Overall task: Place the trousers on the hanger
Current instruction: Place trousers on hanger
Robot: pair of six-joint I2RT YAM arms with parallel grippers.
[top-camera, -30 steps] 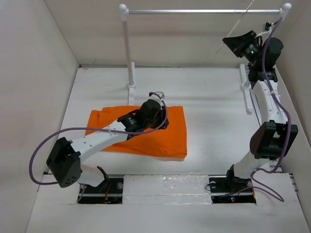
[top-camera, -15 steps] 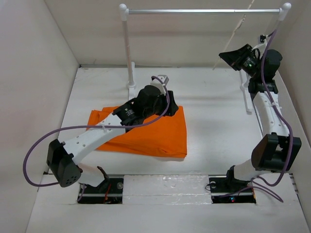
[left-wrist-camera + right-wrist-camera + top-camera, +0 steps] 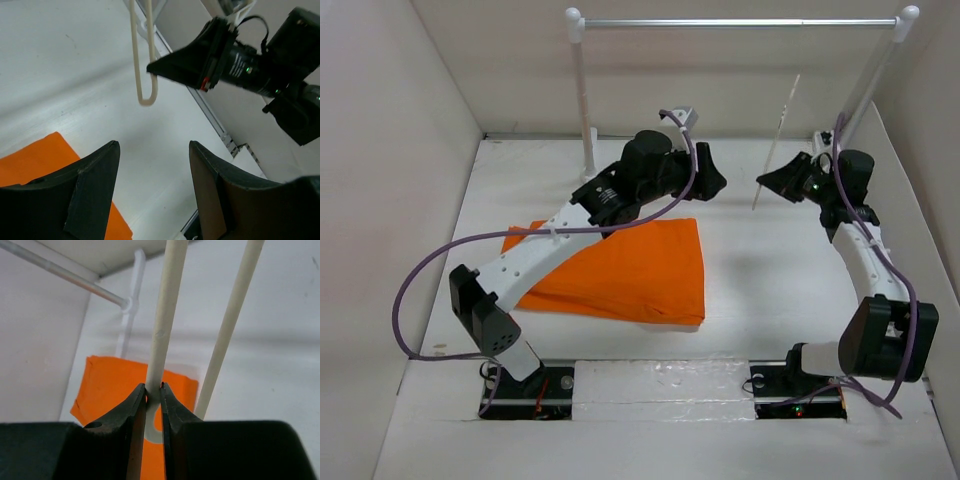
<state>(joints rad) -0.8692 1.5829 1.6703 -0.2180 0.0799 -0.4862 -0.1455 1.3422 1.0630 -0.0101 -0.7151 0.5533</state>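
Note:
I need to grab only one long bar of the hanger [image 3: 779,135] next with my left gripper, mid-length, so the other bar stays free to take the trousers [image 3: 640,275].
The orange trousers [image 3: 640,275] lie folded flat on the table, left of centre; they also show in the left wrist view [image 3: 30,162] and the right wrist view [image 3: 105,385]. My right gripper [image 3: 767,184] is shut on a rounded corner of the thin cream hanger [image 3: 779,135] and holds it up in the air, slanting upward. In the right wrist view the jaws [image 3: 152,386] pinch the hanger's bar [image 3: 167,315]. My left gripper [image 3: 716,181] is open and empty, raised past the trousers' far right corner, pointing at the hanger's corner [image 3: 146,95]; its fingers [image 3: 152,145] are wide apart.
A rack with a silver bar [image 3: 740,22] on white posts [image 3: 582,100] stands at the back. White walls close in the left, back and right sides. The right arm's base foot and rack foot [image 3: 828,195] sit near the right wall.
My left gripper lifted off the trousers and swung back and right towards the hanger. My right gripper brought the hanger down from the rack bar, left and nearer the table.

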